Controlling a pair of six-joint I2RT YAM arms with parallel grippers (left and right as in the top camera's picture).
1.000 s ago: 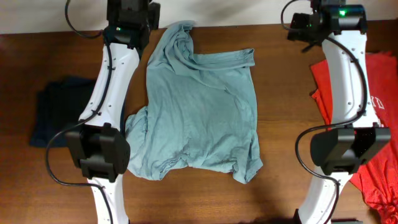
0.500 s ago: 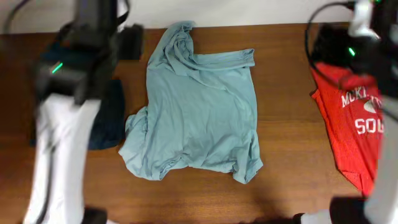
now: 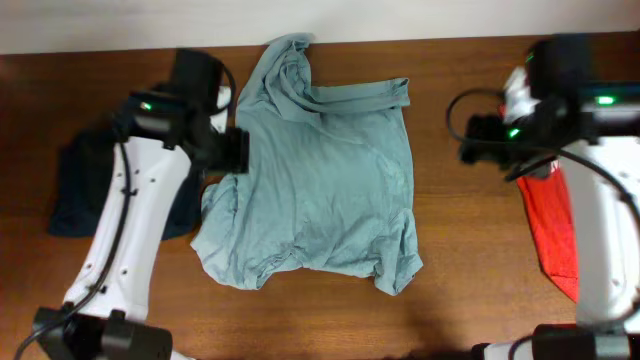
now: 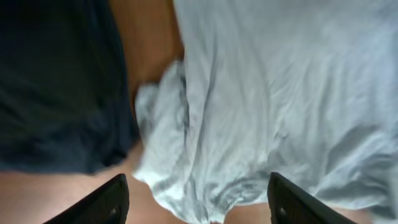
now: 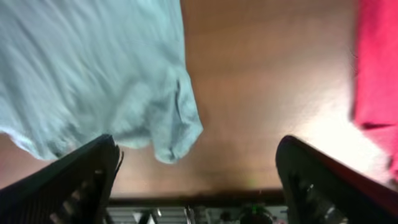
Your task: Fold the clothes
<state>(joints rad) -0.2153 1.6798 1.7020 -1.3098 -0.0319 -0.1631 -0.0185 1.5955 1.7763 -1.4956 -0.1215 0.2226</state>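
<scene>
The pale grey-blue T-shirt [image 3: 325, 170] needs to be pulled flat for folding, so my right gripper will grab its front corner facing the red shirt next.
The clothes lie on the wooden table. A pale grey-blue T-shirt [image 3: 325, 170] is spread crumpled in the middle, its neck toward the front edge. A dark navy one [image 3: 85, 185] lies at the left, and a red one [image 3: 555, 235] at the right is partly hidden by my right arm. My left gripper [image 3: 228, 150] hovers over the pale shirt's left edge. In the left wrist view it [image 4: 199, 208] is open above the shirt's bunched hem [image 4: 180, 155]. My right gripper [image 3: 480, 140] hangs open over bare wood right of the shirt, with nothing between its fingers [image 5: 68, 186].
Bare table [image 3: 460, 250] shows between the pale shirt and the red one, and along the front edge. A white wall strip [image 3: 100, 25] runs behind the table. In the right wrist view the shirt's corner [image 5: 177, 134] and the red cloth [image 5: 376, 68] flank open wood.
Both arms have drawn back from their outstretched poses toward the back edge and now hover near the pale shirt's left and right edges. The shirt has not moved.
</scene>
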